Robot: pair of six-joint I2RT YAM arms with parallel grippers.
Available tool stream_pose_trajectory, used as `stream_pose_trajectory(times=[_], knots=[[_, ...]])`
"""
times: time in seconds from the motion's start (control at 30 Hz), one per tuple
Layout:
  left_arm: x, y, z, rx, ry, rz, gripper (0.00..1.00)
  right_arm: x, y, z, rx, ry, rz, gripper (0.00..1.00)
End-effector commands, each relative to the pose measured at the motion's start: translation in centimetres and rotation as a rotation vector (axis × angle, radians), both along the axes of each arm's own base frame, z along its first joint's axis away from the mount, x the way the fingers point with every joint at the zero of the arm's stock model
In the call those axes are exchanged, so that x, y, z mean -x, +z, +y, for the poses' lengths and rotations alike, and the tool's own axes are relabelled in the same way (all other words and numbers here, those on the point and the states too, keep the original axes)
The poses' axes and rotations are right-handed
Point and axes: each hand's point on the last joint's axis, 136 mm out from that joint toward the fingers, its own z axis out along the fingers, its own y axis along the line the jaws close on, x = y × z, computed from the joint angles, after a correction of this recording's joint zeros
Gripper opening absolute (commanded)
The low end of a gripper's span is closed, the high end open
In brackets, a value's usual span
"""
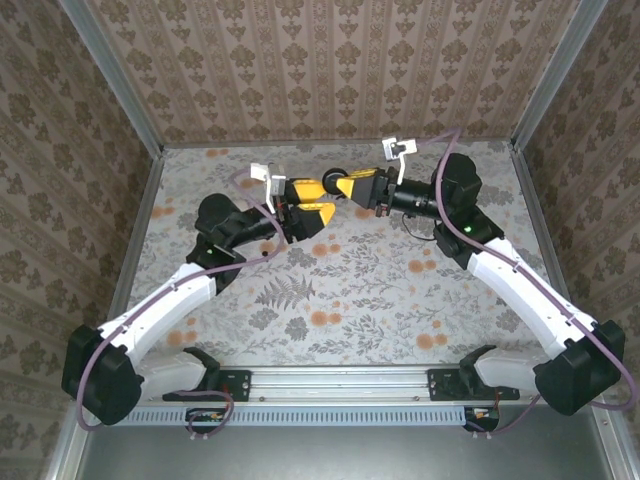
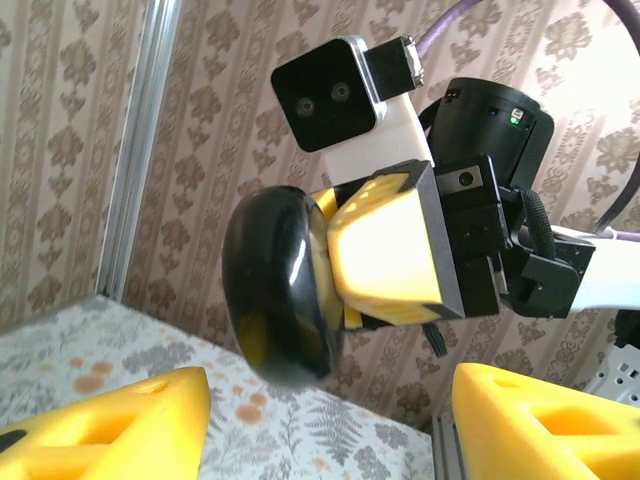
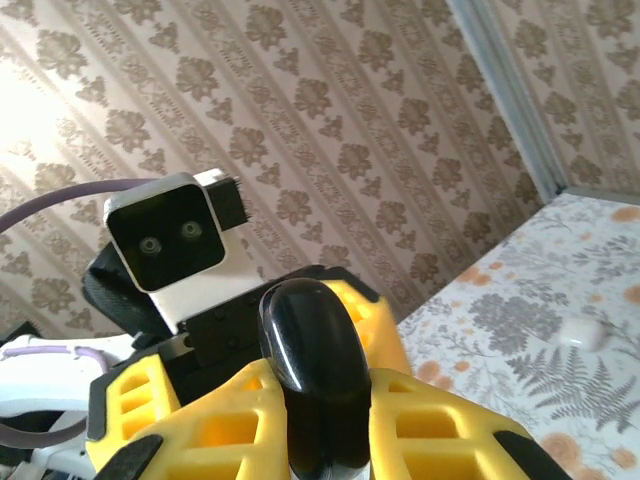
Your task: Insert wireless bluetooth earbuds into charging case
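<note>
The charging case's lid and opening need to stay free for the earbuds. My left gripper should grab the case by its rounded bottom end (image 1: 332,181) (image 2: 268,292) next.
A glossy black charging case (image 3: 310,350) stands pinched between the yellow fingers of my right gripper (image 3: 325,410), which is shut on it. It hangs above the middle back of the table, where the case (image 1: 329,183) sits at the tip of the right gripper (image 1: 340,186). My left gripper (image 1: 308,203) faces it from the left with its jaws open. In the left wrist view the case (image 2: 285,290) hangs a little beyond the open left gripper (image 2: 330,430), with nothing between the two yellow fingertips (image 2: 110,425). The earbuds are out of view.
The floral table (image 1: 350,290) is walled with patterned paper and metal posts (image 1: 130,100). A small white object (image 3: 585,333) lies on the table near the left gripper. A rail (image 1: 340,385) with both arm bases runs along the near edge.
</note>
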Motion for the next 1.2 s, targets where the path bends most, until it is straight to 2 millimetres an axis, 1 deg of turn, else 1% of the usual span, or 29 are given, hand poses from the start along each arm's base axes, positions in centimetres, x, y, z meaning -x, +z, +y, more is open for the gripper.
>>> stream_pose_trajectory(times=[0.0, 0.13, 0.27, 0.37, 0.5, 0.67, 0.8, 1.0, 1.17], knots=[[1.2, 2.6, 0.3, 0.096, -0.034, -0.118, 0.64, 1.2, 2.7, 0.3, -0.026, 0.007, -0.085, 0.11], [1.1, 3.2, 0.4, 0.126, -0.090, -0.073, 0.60, 1.8, 3.3, 0.3, -0.038, -0.001, -0.101, 0.11], [0.8, 3.9, 1.0, 0.185, -0.113, -0.063, 0.54, 2.0, 3.3, 0.1, -0.042, -0.014, -0.105, 0.11], [0.3, 3.9, 1.5, 0.221, -0.108, -0.045, 0.48, 2.0, 3.2, -0.1, -0.042, -0.027, -0.106, 0.11], [0.0, 3.6, 1.5, 0.223, -0.113, -0.027, 0.41, 2.2, 3.3, -0.2, -0.043, -0.026, -0.108, 0.11], [-0.1, 3.6, 1.2, 0.214, -0.130, -0.018, 0.40, 2.0, 2.9, 0.1, -0.035, -0.021, -0.100, 0.10], [-0.2, 3.3, 0.8, 0.203, -0.146, -0.003, 0.40, 1.9, 3.0, 0.1, -0.035, -0.021, -0.101, 0.11], [-0.2, 3.4, 0.5, 0.190, -0.161, -0.005, 0.39, 1.7, 2.8, 0.3, -0.024, -0.019, -0.096, 0.11], [-0.4, 3.2, 0.4, 0.181, -0.160, 0.006, 0.36, 1.5, 2.5, 0.4, -0.020, -0.021, -0.091, 0.11]])
